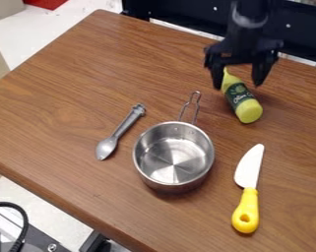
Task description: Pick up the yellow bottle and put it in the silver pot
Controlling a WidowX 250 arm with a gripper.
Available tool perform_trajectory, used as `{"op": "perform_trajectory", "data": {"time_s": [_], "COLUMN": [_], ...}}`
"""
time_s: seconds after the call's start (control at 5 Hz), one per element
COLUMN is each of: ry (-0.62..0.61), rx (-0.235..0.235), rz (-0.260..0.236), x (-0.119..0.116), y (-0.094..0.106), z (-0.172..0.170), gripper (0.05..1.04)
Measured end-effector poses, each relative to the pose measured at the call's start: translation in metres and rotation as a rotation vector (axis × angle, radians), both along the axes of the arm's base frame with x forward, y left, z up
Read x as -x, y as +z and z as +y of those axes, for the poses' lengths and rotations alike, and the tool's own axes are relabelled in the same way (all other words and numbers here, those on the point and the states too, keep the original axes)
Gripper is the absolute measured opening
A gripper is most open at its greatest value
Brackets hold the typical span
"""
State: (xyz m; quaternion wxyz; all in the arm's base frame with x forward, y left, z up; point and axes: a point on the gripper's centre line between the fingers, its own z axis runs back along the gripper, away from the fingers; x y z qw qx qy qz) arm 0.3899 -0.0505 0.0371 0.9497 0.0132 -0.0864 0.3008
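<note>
The robot should next grab the yellow bottle (247, 109) with its gripper, by the bottle's labelled middle, to put it in the silver pot.
My gripper (237, 81) hangs at the upper right of the camera view, its two fingers spread apart over the neck end of the yellow bottle. The yellow bottle (247, 109) with a dark green label lies on its side on the table, neck toward the top and base toward the lower right. Whether the fingers touch it I cannot tell. Left of and below the bottle stands the silver pot (173, 158), upright with nothing inside, its wire handle pointing up toward the back.
A silver spoon (120, 131) lies left of the pot. To the pot's right is a toy knife (247, 197) with a white blade and yellow handle. The wooden table's (61, 206) front edge runs diagonally across the lower left.
</note>
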Motion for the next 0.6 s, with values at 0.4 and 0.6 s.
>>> {"op": "perform_trajectory", "data": {"time_s": [0.4,0.6], "ry": [0.009,0.053], "rx": [-0.01,-0.02], "rz": [-0.024,-0.013], "x": [0.0031,0.0026], "y": [-0.0184,-0.0193], "z": [-0.0101,-0.0099], "gripper": [0.955,0.76]}}
